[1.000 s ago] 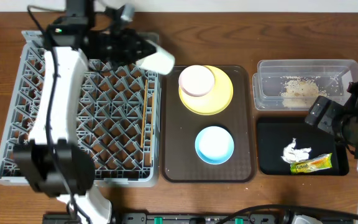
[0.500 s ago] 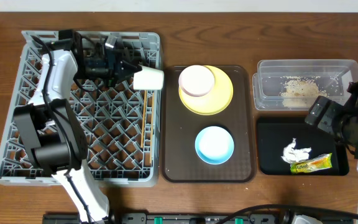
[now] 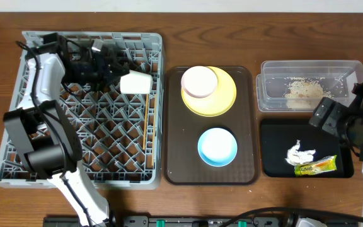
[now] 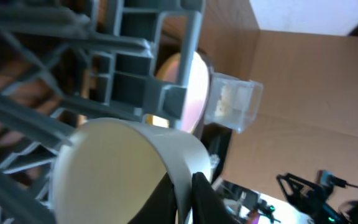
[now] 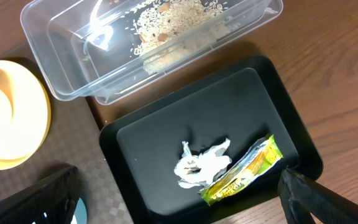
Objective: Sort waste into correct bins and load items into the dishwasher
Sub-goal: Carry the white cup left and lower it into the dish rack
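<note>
My left gripper will let go of the small white cup [image 3: 136, 82] [image 4: 114, 174], because the cup's lower side touches the grey wires inside the dish rack's rim.
My left gripper [image 3: 113, 75] is shut on the rim of a small white cup [image 3: 136, 82], holding it on its side over the upper right of the grey dish rack [image 3: 30, 157]; the cup fills the lower middle of the left wrist view [image 4: 123, 168]. Wooden chopsticks [image 3: 146, 123] lie in the rack. A white bowl [image 3: 199, 81] sits on a yellow plate [image 3: 225, 101], with a light blue bowl [image 3: 217, 146] below it. Food scraps [image 3: 302, 91] lie in the clear tub [image 3: 270, 94]. Tissue [image 5: 199, 165] and snack wrapper [image 5: 244, 171] lie in the black tray [image 5: 154, 155]. My right gripper [image 5: 179, 199] hangs open above that tray.
The brown serving tray [image 3: 175, 126] holding the plate and bowls sits between the rack and the bins. The wooden table [image 3: 257, 25] runs along the back. The right arm [image 3: 351, 126] stands at the right edge beside the black tray.
My left gripper has carried the cup left and down from the rack's right edge to a spot over the rack's pegs. The right arm has not moved.
</note>
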`<action>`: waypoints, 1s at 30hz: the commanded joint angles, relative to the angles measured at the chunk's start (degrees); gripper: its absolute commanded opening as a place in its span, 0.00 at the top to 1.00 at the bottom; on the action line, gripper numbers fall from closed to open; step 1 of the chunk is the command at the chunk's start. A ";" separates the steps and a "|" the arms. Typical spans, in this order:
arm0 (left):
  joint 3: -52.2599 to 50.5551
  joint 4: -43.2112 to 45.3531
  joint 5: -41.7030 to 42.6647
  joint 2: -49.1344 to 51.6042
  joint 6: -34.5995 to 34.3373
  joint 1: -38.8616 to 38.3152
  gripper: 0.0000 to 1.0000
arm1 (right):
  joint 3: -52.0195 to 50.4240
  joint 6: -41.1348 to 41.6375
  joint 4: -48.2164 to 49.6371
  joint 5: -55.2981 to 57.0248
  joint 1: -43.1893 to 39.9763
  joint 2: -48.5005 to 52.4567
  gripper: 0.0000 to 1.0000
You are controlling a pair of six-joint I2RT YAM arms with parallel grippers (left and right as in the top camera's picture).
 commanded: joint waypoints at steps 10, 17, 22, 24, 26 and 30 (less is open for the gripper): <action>-0.48 -1.90 -20.15 1.03 -0.17 0.24 0.73 | 0.68 -0.02 -0.07 0.02 -0.46 -0.20 0.01; 0.70 -2.12 -23.28 0.04 -2.43 0.24 0.54 | 0.68 -0.02 -0.07 0.02 -0.46 -0.20 0.01; 2.71 -1.68 -24.81 -4.68 -5.03 0.24 0.41 | 0.68 -0.02 -0.07 0.00 -0.46 -0.20 0.01; 2.71 -0.96 -26.88 -7.76 -6.95 0.17 0.40 | 0.68 -0.02 -0.07 0.02 -0.46 -0.20 0.01; 2.71 -0.81 -29.51 -12.13 -8.61 -0.15 0.40 | 0.68 -0.02 -0.07 0.02 -0.46 -0.20 0.01; 2.71 -0.85 -31.41 -19.52 -9.22 -1.60 0.41 | 0.68 -0.02 -0.07 0.02 -0.46 -0.20 0.01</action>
